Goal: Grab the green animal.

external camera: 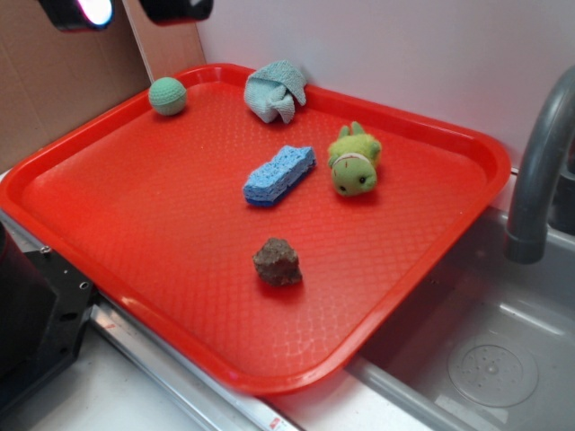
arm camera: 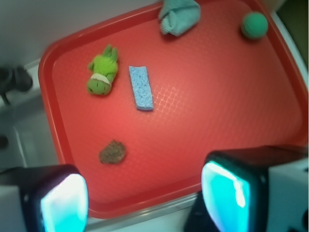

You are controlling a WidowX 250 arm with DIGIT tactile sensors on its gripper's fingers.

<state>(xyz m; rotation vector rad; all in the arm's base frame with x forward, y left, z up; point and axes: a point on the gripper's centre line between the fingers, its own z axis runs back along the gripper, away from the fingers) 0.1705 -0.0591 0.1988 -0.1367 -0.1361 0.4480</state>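
Observation:
I will grab the green animal's fuzzy lime body [external camera: 358,149] next.
The green animal [external camera: 354,162] is a small lime-green plush with a pale banded face, lying on the red tray [external camera: 135,206] right of centre. The wrist view has the green animal [arm camera: 102,71] at upper left of the tray [arm camera: 217,111]. My gripper [external camera: 126,9] hangs high at the top left of the exterior view, far from the toy; only its finger ends show there. Seen from the wrist, the gripper [arm camera: 145,198] is open, its two glowing pads [arm camera: 63,203] wide apart above the tray's near rim, with nothing between them.
A blue sponge [external camera: 279,173] lies just left of the toy. A brown lump [external camera: 277,261] sits nearer the front. A teal knitted ball [external camera: 168,95] and a pale blue-green cloth [external camera: 276,88] are at the back. A grey faucet [external camera: 535,171] and sink [external camera: 485,359] stand right.

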